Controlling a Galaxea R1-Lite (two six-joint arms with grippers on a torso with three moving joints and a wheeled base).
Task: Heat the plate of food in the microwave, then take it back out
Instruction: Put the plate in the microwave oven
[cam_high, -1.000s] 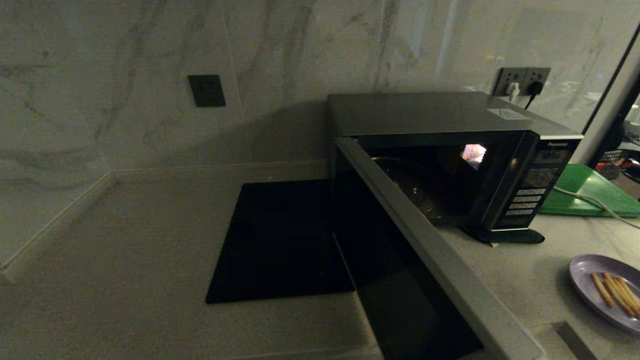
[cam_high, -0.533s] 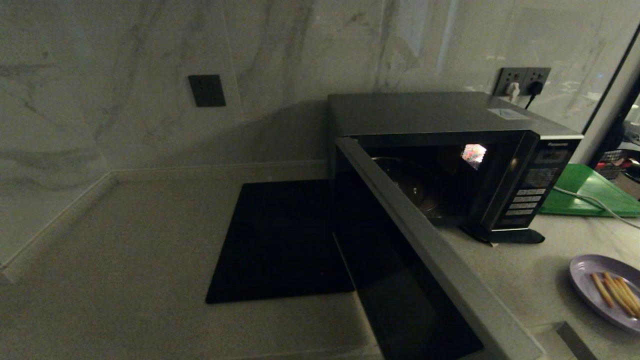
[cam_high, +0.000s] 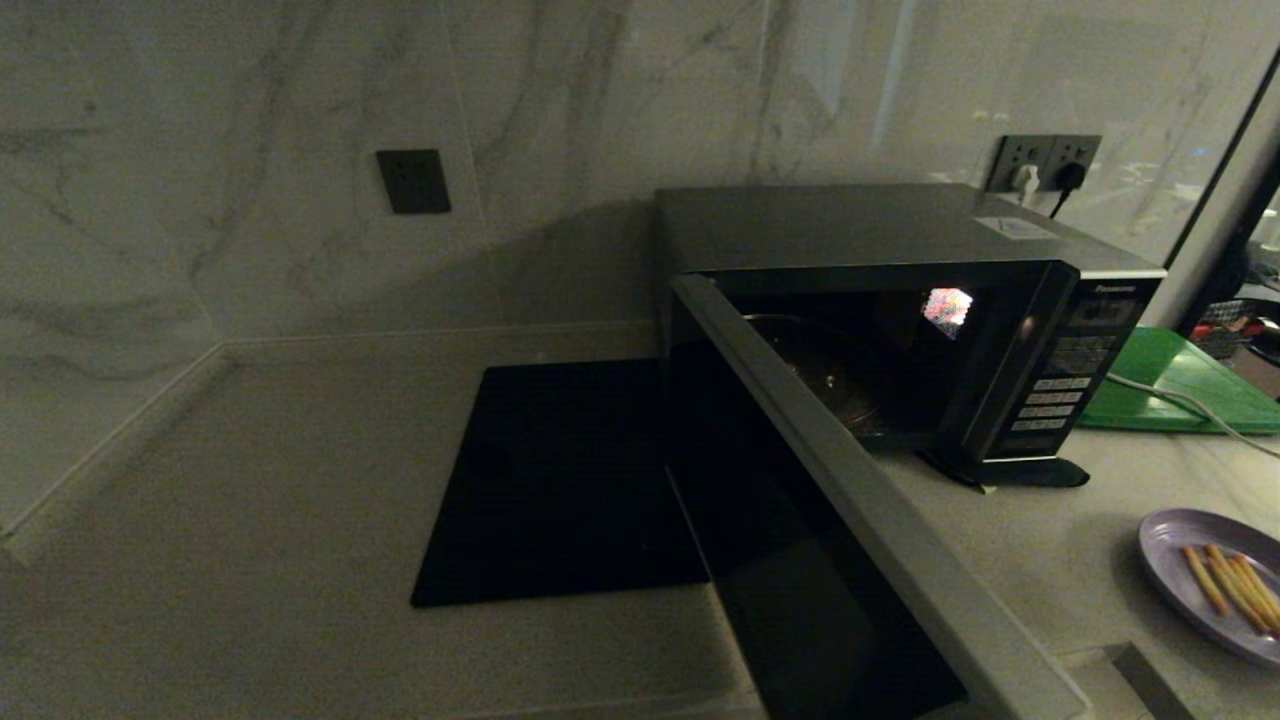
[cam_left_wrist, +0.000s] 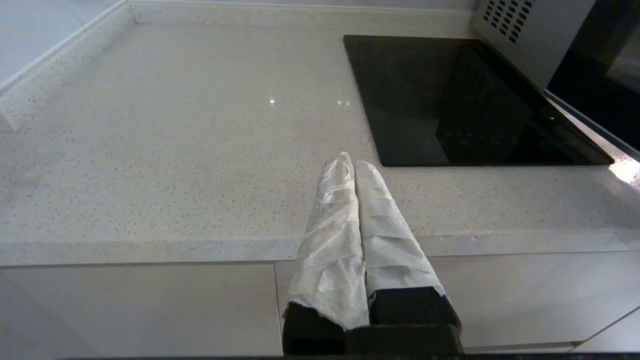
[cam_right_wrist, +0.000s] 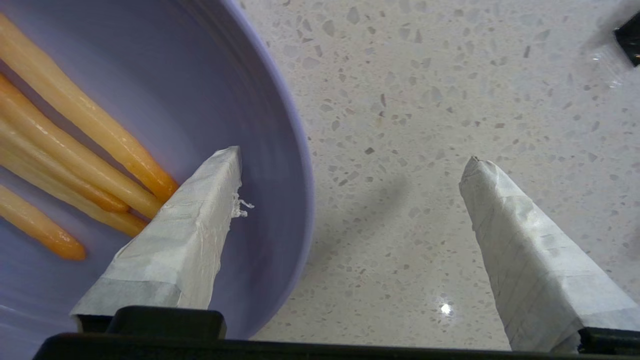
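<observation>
I should take hold of the plate by its bare rim (cam_high: 1143, 540) (cam_right_wrist: 307, 198) with my right gripper next, so that it stays level. Loose yellow sticks lie across the middle of the plate.
The microwave (cam_high: 900, 240) stands at the back right of the counter, its door (cam_high: 850, 500) swung wide open toward me, its cavity lamp lit. On the counter at the right front sits the plate of food (cam_high: 1170, 560), a lavender plate with orange-yellow sticks (cam_high: 1225, 585). Neither arm shows in the head view. In the right wrist view my right gripper (cam_right_wrist: 352, 155) is open and straddles the plate's rim (cam_right_wrist: 300, 165): one finger hangs over the inside, next to the sticks (cam_right_wrist: 75, 130), the other over bare counter. My left gripper (cam_left_wrist: 352, 159) is shut on nothing above the counter's front edge.
A flat black glass square (cam_high: 560, 480) lies in the counter left of the microwave and partly under the open door. A green board (cam_high: 1170, 385) with a white cable (cam_high: 1180, 400) across it lies right of the microwave. Wall sockets (cam_high: 1045, 160) sit behind.
</observation>
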